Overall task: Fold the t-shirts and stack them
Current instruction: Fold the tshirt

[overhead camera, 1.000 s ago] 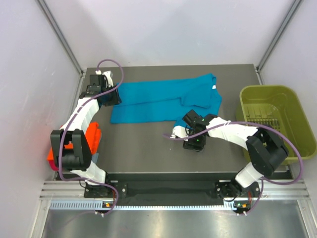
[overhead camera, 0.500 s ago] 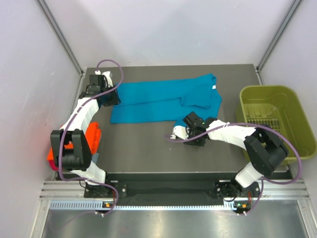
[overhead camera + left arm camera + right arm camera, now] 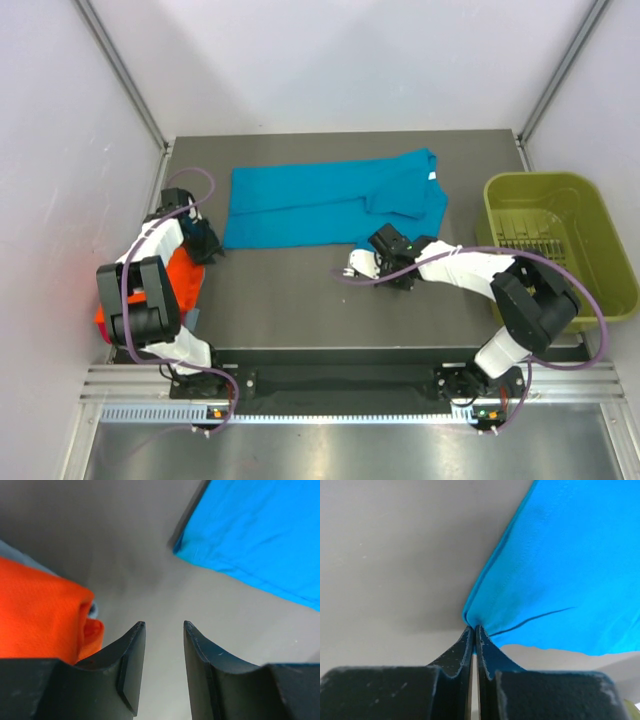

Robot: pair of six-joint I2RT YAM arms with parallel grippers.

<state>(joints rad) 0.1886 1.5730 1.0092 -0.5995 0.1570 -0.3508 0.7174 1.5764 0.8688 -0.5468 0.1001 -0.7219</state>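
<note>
My left gripper is to grab the near corner of the teal-blue t-shirt next, opposite the neck-label end. This is to fold the t-shirt's near edge over evenly.
A teal-blue t-shirt (image 3: pixel 320 200) lies spread across the back of the table, its white neck label at the right end. My right gripper (image 3: pixel 383 246) sits at its near edge. In the right wrist view the gripper (image 3: pixel 474 628) is shut on a pinched corner of the teal cloth (image 3: pixel 560 565). A folded orange t-shirt (image 3: pixel 180 275) lies at the table's left edge. My left gripper (image 3: pixel 206 244) hangs just right of it. In the left wrist view that gripper (image 3: pixel 163 626) stands open over bare table, between the orange shirt (image 3: pixel 40 615) and the teal shirt's corner (image 3: pixel 260 540).
An olive-green plastic basket (image 3: pixel 541 179) stands at the right edge of the table. A pale grey-blue cloth edge (image 3: pixel 93 611) peeks from under the orange shirt. White walls and metal posts close in the table on three sides.
My left arm has pulled back from the teal shirt's far left corner to a spot beside the orange shirt. My right gripper has closed on the teal shirt's near edge.
</note>
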